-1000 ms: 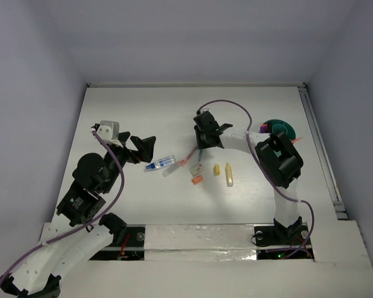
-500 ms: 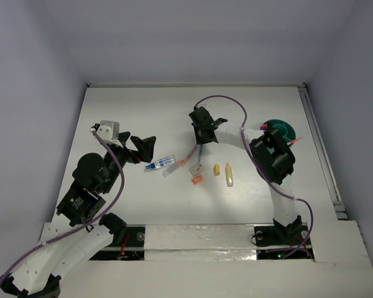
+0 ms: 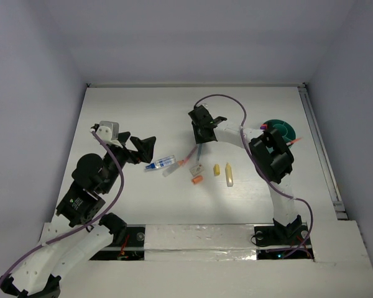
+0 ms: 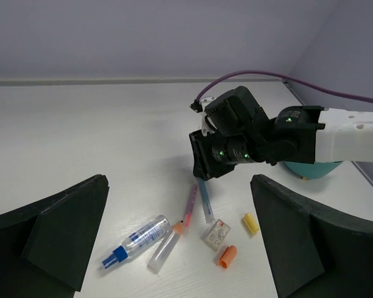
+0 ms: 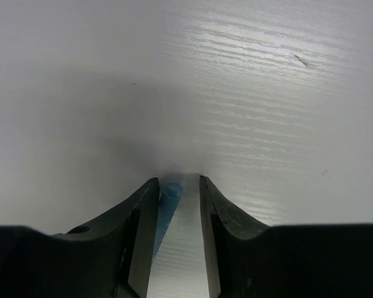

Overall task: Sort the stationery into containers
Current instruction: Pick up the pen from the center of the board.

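Observation:
The robot's right gripper is ready to close, because the blue pen's end [image 5: 170,195] is between its open fingers, down at the table. Closing now would hold the pen.
My right gripper [image 3: 199,134] [image 5: 179,186] is down at the table, its jaws straddling the far end of a thin blue pen [image 5: 169,202] [image 3: 199,152]. The pen touches one finger, with a gap to the other. A thin pink pen [image 4: 191,203] lies beside it. Nearby lie a blue-white pen [image 4: 137,241], a clear tube with an orange tip [image 4: 165,248], a white eraser [image 4: 216,234], an orange stub [image 4: 227,255] and two yellow markers [image 3: 216,169] [image 3: 229,175]. The teal organiser [image 3: 280,129] stands at the right. My left gripper [image 3: 146,149] is open and empty, left of the items.
The right arm [image 4: 298,133] and its purple cable [image 3: 227,102] reach across from the organiser to the pile. A rail [image 3: 320,149] runs along the table's right edge. Walls close the far and side edges.
My right gripper has shifted slightly left and settled over the far end of the blue pen. The left arm and the loose items have not moved.

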### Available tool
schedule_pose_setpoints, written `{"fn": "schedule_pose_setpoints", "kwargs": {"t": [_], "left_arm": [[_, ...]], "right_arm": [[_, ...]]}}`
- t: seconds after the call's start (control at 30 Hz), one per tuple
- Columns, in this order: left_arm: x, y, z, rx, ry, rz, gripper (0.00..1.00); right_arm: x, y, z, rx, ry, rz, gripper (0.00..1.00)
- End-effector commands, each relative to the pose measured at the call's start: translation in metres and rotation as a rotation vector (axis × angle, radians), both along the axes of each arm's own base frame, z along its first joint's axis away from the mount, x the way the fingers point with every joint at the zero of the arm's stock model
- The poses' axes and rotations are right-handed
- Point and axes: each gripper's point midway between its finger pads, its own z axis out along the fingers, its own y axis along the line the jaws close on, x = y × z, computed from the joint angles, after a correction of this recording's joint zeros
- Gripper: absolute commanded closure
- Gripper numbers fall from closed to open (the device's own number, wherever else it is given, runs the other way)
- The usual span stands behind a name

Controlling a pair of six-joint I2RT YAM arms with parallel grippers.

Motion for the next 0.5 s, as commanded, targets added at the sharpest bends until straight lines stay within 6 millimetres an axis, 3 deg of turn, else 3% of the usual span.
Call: {"fn": "schedule_pose_setpoints", "kwargs": {"t": [0.0, 0.37, 0.47], "left_arm": [[0.0, -0.001, 0.014, -0.033, -0.049, -0.008, 0.01], [-0.001, 0.0, 0.014, -0.035, -0.051, -0.006, 0.01], [-0.001, 0.001, 0.015, -0.036, -0.054, -0.005, 0.01]], "right_arm": [[-0.01, -0.006, -0.006, -0.048, 0.037, 0.007, 0.63], [-0.026, -0.01, -0.016, -0.036, 0.084, 0.0, 0.77], [-0.027, -0.012, -0.017, -0.033, 0.082, -0.001, 0.85]]}}
